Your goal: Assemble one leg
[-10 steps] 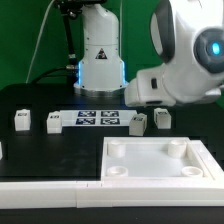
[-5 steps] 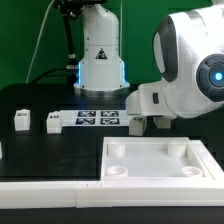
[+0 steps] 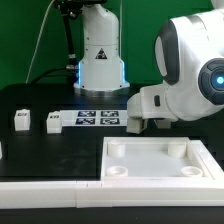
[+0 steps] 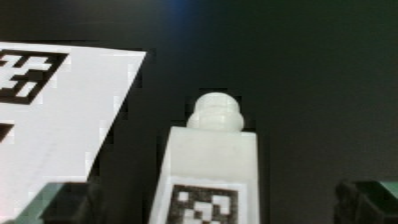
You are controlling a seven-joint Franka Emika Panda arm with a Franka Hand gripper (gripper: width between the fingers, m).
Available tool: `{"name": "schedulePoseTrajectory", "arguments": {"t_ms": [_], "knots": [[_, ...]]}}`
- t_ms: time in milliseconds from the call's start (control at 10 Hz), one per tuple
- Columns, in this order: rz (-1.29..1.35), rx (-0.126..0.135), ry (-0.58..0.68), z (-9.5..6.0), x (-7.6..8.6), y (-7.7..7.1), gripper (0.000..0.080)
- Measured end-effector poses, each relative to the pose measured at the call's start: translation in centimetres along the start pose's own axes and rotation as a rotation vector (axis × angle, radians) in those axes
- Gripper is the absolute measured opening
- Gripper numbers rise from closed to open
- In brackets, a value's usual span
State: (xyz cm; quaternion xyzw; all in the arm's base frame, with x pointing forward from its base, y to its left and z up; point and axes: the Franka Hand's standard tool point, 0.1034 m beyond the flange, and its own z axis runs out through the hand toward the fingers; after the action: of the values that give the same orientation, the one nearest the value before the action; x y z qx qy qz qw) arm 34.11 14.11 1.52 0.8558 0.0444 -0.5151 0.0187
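Observation:
I should close my gripper on the white leg now, because my open fingers are beside both long sides of the leg in the wrist view.
In the wrist view a white leg (image 4: 214, 150) with a rounded peg on its end and a marker tag on its face lies on the black table, between my fingers. My gripper (image 4: 217, 205) is open. Its dark fingertips (image 4: 63, 205) stand apart on either side of the leg, with a gap on each side. In the exterior view the arm's white head (image 3: 185, 80) hangs low over the right-hand legs. One leg (image 3: 137, 123) shows at its edge. Two more legs (image 3: 20, 119) (image 3: 52, 122) stand at the exterior view's left.
The marker board (image 3: 98, 119) lies between the leg groups and also shows in the wrist view (image 4: 63, 100). The large white tray-like part (image 3: 160, 165) with corner sockets lies in front. The robot's base (image 3: 100, 55) stands behind.
The arm's head has come down over the right-hand legs, now partly hiding the rightmost one. The other parts have not moved.

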Motion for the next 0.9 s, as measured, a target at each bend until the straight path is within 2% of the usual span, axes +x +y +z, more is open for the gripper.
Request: {"name": "schedulePoseTrajectory", "arguments": {"t_ms": [400, 600, 900], "knots": [[0.002, 0.002, -0.002, 0.03, -0.02, 0.18, 0.0634], [0.002, 0.002, -0.001, 0.03, -0.01, 0.17, 0.0283], [0.002, 0.002, -0.001, 0.03, -0.01, 0.16, 0.0287]]}}
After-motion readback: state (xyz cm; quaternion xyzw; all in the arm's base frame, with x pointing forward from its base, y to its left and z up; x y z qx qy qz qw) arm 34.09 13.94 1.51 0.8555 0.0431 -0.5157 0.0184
